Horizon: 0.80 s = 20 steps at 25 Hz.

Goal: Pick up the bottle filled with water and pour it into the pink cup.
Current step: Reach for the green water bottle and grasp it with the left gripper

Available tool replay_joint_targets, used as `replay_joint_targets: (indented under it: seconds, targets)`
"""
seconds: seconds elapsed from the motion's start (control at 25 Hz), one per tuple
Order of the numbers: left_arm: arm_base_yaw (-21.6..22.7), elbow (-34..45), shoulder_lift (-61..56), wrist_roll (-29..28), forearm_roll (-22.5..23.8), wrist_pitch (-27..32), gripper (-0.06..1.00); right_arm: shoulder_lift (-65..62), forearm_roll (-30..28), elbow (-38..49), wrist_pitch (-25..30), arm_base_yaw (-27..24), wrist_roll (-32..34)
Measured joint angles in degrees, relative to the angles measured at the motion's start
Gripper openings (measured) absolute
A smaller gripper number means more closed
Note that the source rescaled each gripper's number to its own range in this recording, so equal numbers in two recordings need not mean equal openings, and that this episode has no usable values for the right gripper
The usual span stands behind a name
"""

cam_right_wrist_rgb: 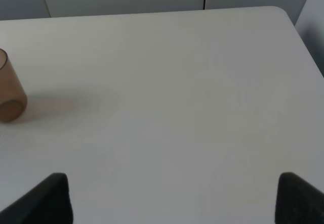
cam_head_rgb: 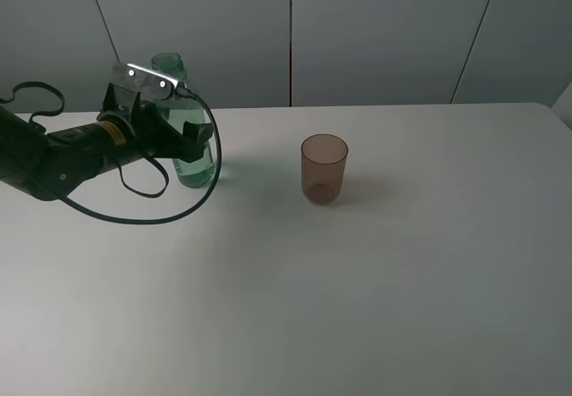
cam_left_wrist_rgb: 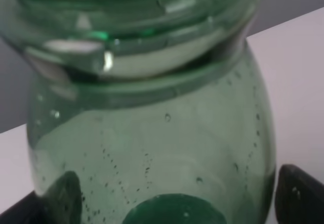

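My left gripper is to grab the bottle by its lower body (cam_head_rgb: 194,172) next. The bottle's opening then stays free to pour into the pink cup (cam_head_rgb: 323,170).
The green transparent bottle (cam_head_rgb: 198,169) stands upright on the white table at the back left, with water in it. My left gripper (cam_head_rgb: 190,142) is open, and its fingers sit on either side of the bottle's middle. In the left wrist view the bottle (cam_left_wrist_rgb: 152,133) fills the frame, with a dark fingertip at each lower corner. The brown cup (cam_head_rgb: 323,170) stands upright to the right of the bottle, apart from it, and looks empty. It also shows in the right wrist view (cam_right_wrist_rgb: 10,95). My right gripper (cam_right_wrist_rgb: 174,204) is open and empty over bare table; it is out of the exterior high view.
The white table (cam_head_rgb: 357,307) reaches to a grey panelled wall (cam_head_rgb: 375,29) behind. A black cable (cam_head_rgb: 152,213) loops from the left arm onto the table in front of the bottle. The table's right edge (cam_right_wrist_rgb: 304,47) shows in the right wrist view.
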Motion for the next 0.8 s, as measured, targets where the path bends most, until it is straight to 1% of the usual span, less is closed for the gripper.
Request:
replay_joint_targets:
  seconds: [0.16,0.4,0.8]
  targets:
    - [0.0,-0.72,0.38,0.0,-0.93,-0.38,0.98,0.0,0.0,0.0,0.0,0.0,0.0]
    - [-0.13,-3.75,3.67,0.0,-0.93,-0.34,0.98,0.0,0.0,0.0,0.0,0.0,0.0]
    - [-0.63,-3.89,3.84,0.0,-1.04,0.01,0.98,0.0,0.0,0.0,0.0,0.0,0.0]
